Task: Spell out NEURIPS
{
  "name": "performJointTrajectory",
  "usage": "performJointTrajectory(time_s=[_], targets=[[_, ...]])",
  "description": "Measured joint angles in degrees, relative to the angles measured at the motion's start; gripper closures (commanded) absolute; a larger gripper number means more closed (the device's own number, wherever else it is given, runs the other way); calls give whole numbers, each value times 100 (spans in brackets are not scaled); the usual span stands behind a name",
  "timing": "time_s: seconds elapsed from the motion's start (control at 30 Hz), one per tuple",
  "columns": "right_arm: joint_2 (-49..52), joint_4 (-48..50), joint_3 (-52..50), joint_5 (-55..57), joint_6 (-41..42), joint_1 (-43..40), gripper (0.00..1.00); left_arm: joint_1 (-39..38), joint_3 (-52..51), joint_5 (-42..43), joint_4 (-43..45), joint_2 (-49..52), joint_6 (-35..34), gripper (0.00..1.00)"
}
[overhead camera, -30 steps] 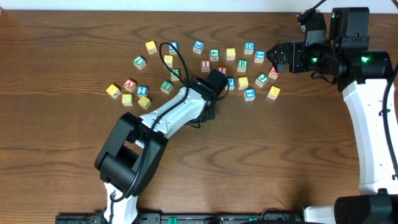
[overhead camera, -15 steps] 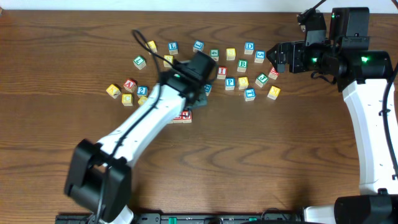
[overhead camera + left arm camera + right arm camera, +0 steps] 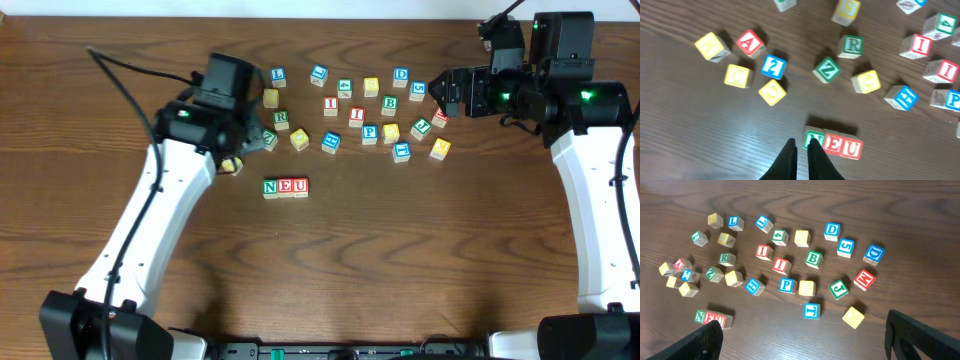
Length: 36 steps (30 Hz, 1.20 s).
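Observation:
I would lift only my left gripper if I raised it now, and the row would stay. My left gripper's fingers are closed and empty, well above the table.
Three cubes stand in a row reading N, E, U (image 3: 285, 187) on the wooden table, also seen as the N, E, U row (image 3: 834, 143). My left gripper (image 3: 801, 144) hovers shut and empty, its tips just left of the green N. Among the loose cubes behind the row lie the green R (image 3: 282, 119), two red I cubes (image 3: 331, 105) (image 3: 356, 116) and the blue P (image 3: 370, 132). A yellow cube (image 3: 866, 81) sits beside the R (image 3: 852, 46). My right gripper (image 3: 445, 92) stands open and empty above the right end of the scatter, right gripper (image 3: 802, 322).
Other letter cubes lie around: Z (image 3: 826, 69), A (image 3: 750, 42), a blue 2 (image 3: 773, 66), B (image 3: 813, 258), D (image 3: 831, 229), J (image 3: 838, 289), M (image 3: 864, 279). Several yellow ones sit at the left cluster (image 3: 737, 76). My left arm (image 3: 160, 200) crosses the table's left side.
My left arm has swung left and back, away from the middle, uncovering the N, E, U row. Its jaws stayed shut. The right arm has not moved.

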Motion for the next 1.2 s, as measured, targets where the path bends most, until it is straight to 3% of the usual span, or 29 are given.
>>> performJointTrajectory(time_s=[0.57, 1.2], targets=[[0, 0, 0, 0, 0, 0, 1, 393, 0, 317, -85, 0, 664, 91], [0, 0, 0, 0, 0, 0, 1, 393, 0, 317, 267, 2, 750, 90]])
